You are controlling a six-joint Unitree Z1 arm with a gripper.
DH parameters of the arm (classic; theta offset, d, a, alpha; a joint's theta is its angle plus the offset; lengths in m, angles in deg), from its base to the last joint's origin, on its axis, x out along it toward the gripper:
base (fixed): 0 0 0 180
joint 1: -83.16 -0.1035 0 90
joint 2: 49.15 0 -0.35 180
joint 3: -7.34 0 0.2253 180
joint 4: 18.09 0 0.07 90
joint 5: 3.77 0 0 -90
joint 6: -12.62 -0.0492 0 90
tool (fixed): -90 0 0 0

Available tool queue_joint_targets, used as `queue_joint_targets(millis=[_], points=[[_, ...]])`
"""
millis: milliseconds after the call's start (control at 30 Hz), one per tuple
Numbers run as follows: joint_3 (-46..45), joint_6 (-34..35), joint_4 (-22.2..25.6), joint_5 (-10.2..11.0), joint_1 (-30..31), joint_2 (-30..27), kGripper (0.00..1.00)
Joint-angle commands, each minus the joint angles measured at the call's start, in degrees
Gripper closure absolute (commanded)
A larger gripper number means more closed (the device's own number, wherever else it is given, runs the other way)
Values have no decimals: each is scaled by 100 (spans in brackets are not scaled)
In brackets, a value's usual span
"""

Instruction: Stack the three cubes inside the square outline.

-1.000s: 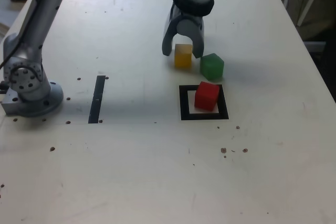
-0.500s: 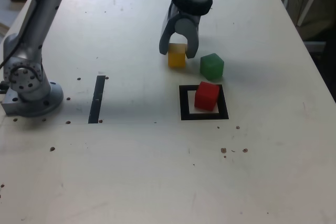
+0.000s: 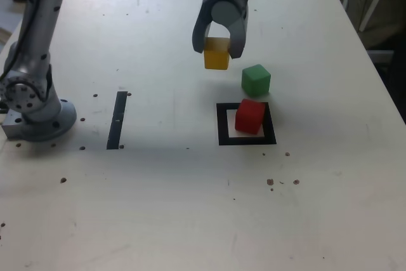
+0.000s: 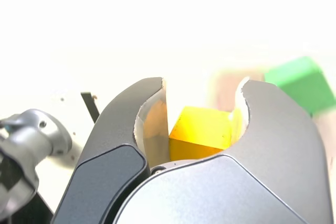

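Note:
The yellow cube hangs above and behind the red cube. My gripper must move it over the red cube before releasing it.
My gripper (image 3: 217,50) is shut on the yellow cube (image 3: 216,54) and holds it a little above the table, behind the square outline (image 3: 246,124). The wrist view shows the yellow cube (image 4: 201,132) clamped between both fingers of the gripper (image 4: 202,98). A red cube (image 3: 249,116) sits inside the black square outline, slightly turned. The green cube (image 3: 255,80) rests on the table just behind the outline, to the exterior view's right of the held cube, and the green cube (image 4: 303,83) also shows beyond one finger in the wrist view.
The arm's grey base (image 3: 35,109) stands at the exterior view's left. A straight black tape strip (image 3: 117,119) lies between the base and the outline. The white table (image 3: 190,207) has small dark specks. Chair legs show past the table's right edge.
The gripper closed on the yellow cube and lifted it off the table, shifting slightly toward the exterior view's left. The red and green cubes stayed put.

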Motion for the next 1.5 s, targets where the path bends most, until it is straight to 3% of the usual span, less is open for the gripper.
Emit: queue_joint_targets(millis=[0,233,567,1467], points=[[120,58,114,-52,109,-15,73],[590,304,476,-302,618,90,74],[900,568,530,-534,1111,384,74],[1184,631,413,-487,1227,972,73]])
